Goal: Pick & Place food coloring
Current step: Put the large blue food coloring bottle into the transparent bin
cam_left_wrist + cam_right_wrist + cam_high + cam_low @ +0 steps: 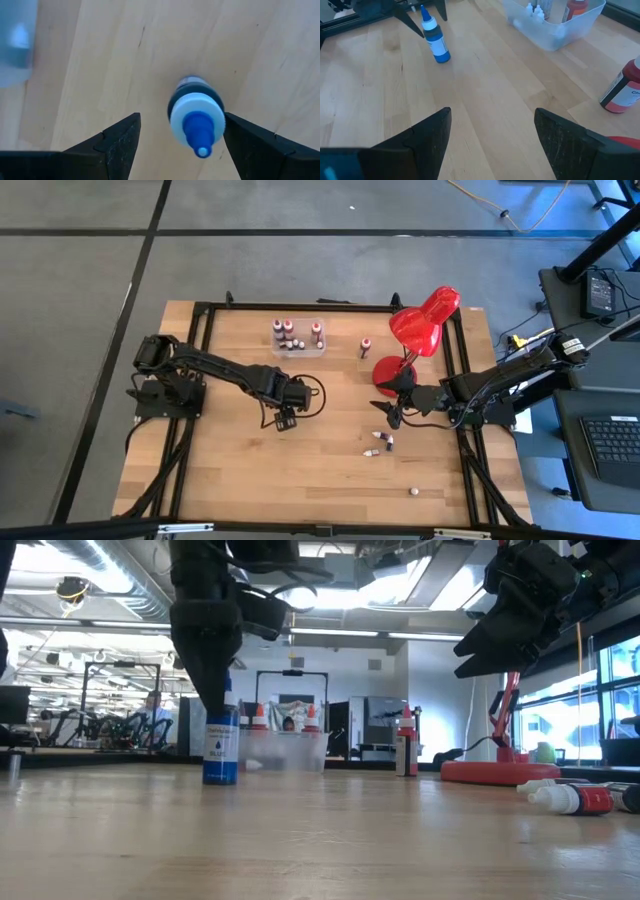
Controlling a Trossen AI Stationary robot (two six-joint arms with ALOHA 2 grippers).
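Both fingers of the left gripper reach down beside the pale collar [182, 118], with the blue nozzle [199, 130] above them, so the left gripper should close. Closing now would hold the bottle.
The long blue food coloring bottle [197, 122] stands upright on its base on the wood table, also seen in the low view [220, 750] and the right wrist view [437, 45]. My left gripper [285, 420] hangs over it, open, with a finger on either side of the blue nozzle; I cannot tell whether one finger touches the collar. My right gripper [390, 412] is open and empty, held above the table near the lamp base. Small white-capped bottles lie on their sides [383, 438] near the right gripper; a larger red one [366, 345] stands alone. More stand in the clear box [298, 338].
The red desk lamp [425, 320] stands at the table's far right, with its round base [490, 772] just behind my right gripper. A small white-capped thing [413, 492] lies near the near edge. A black frame runs along the table's edges. Bare wood lies between the two grippers.
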